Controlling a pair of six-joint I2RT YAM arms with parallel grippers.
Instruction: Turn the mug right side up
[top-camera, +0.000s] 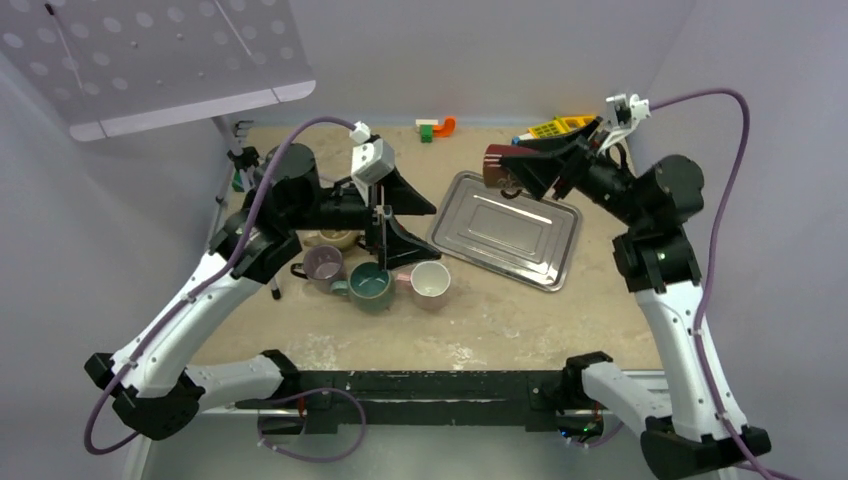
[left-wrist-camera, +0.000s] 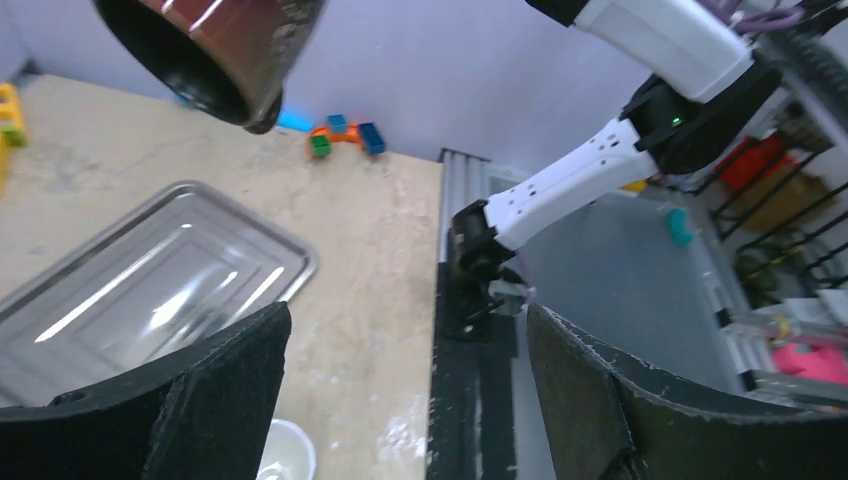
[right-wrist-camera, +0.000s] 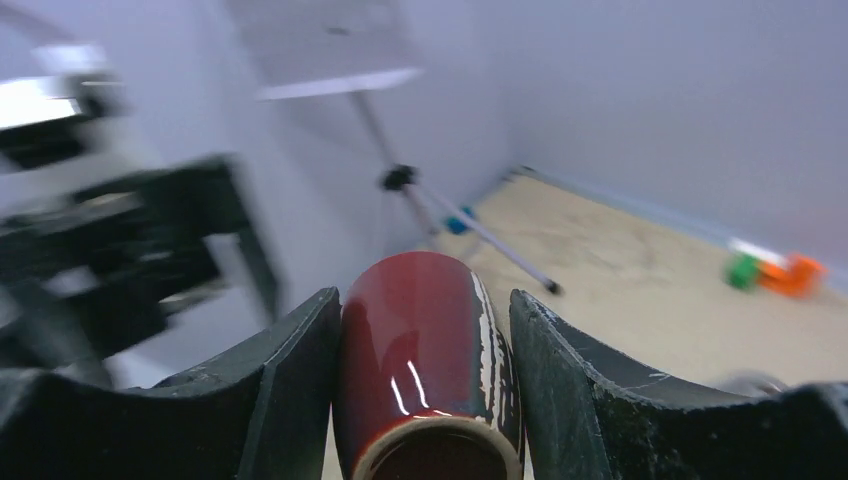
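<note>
Next, my left gripper grabs the dark red mug by its rim at the mug's opening (top-camera: 488, 166) (left-wrist-camera: 192, 68), which leaves the mug's base free to set upright.
A dark red glazed mug (top-camera: 497, 165) hangs in the air over the far edge of the metal tray (top-camera: 505, 230), tilted roughly on its side. My right gripper (top-camera: 522, 170) is shut on it; in the right wrist view both fingers press the mug's (right-wrist-camera: 425, 350) sides, with the gripper's (right-wrist-camera: 423, 300) tips near its middle. The left wrist view shows the mug (left-wrist-camera: 215, 50) from below, its dark mouth facing down towards that camera. My left gripper (top-camera: 415, 228) is open and empty above the table, its jaws wide apart in the left wrist view (left-wrist-camera: 408, 320).
A mauve mug (top-camera: 322, 263), a green mug (top-camera: 371, 285) and a pale pink mug (top-camera: 431, 283) stand upright left of the tray, with a beige cup (top-camera: 335, 238) behind. Toy blocks (top-camera: 437, 128) and a yellow toy (top-camera: 560, 127) lie at the back. A tripod (top-camera: 245, 160) stands far left.
</note>
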